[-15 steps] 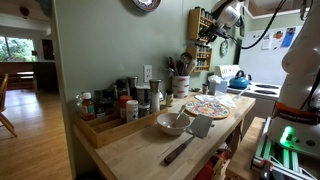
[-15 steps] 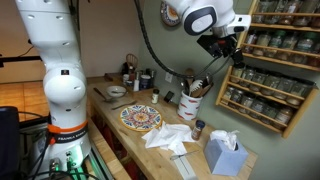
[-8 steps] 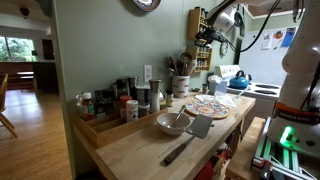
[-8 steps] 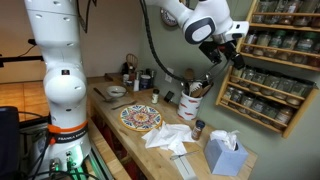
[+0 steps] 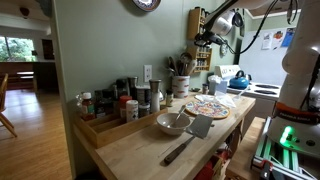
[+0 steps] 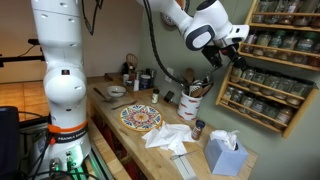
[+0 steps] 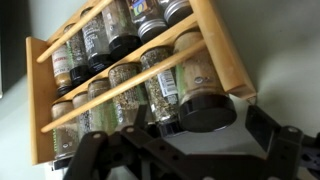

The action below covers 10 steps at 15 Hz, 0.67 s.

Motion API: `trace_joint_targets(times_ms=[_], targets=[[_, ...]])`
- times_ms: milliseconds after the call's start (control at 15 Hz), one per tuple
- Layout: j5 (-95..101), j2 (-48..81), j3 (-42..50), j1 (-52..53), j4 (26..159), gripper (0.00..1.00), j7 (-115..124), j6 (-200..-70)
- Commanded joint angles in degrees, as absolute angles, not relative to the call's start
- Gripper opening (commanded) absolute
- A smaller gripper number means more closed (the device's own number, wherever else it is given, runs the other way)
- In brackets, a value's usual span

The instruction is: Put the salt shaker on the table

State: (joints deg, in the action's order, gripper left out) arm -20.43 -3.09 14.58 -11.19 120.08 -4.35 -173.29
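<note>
My gripper is open, and the shaker's black lid hangs past the shelf's edge between its fingers. My fingers would hold the lid if I closed now, so my gripper needs to close on it.
My gripper is raised at the wooden wall spice rack, far above the table. In the wrist view its jaws are open on either side of a black-lidded shaker at the end of the lower shelf; I cannot tell if they touch it. In both exterior views the gripper is at the rack. The butcher-block table lies below.
On the table stand a patterned plate, a bowl with a spoon, a spatula, a utensil crock, a tissue box and several bottles along the back ledge. A white stove adjoins the far end.
The arm has moved the gripper in closer to the spice rack. Nothing on the table has moved.
</note>
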Motion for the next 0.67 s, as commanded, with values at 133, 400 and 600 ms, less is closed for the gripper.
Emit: trace_joint_targets(times_ms=[133,400,600], targets=[[-19.97,-2.66,14.29,-11.23,120.06,1.00,-2.91,-174.51],[-20.12,-2.19,14.02,-11.22,119.76,0.74,-2.57,-175.63],[-19.95,-1.70,13.84,-11.34,119.73,0.49,-2.08,-176.56]])
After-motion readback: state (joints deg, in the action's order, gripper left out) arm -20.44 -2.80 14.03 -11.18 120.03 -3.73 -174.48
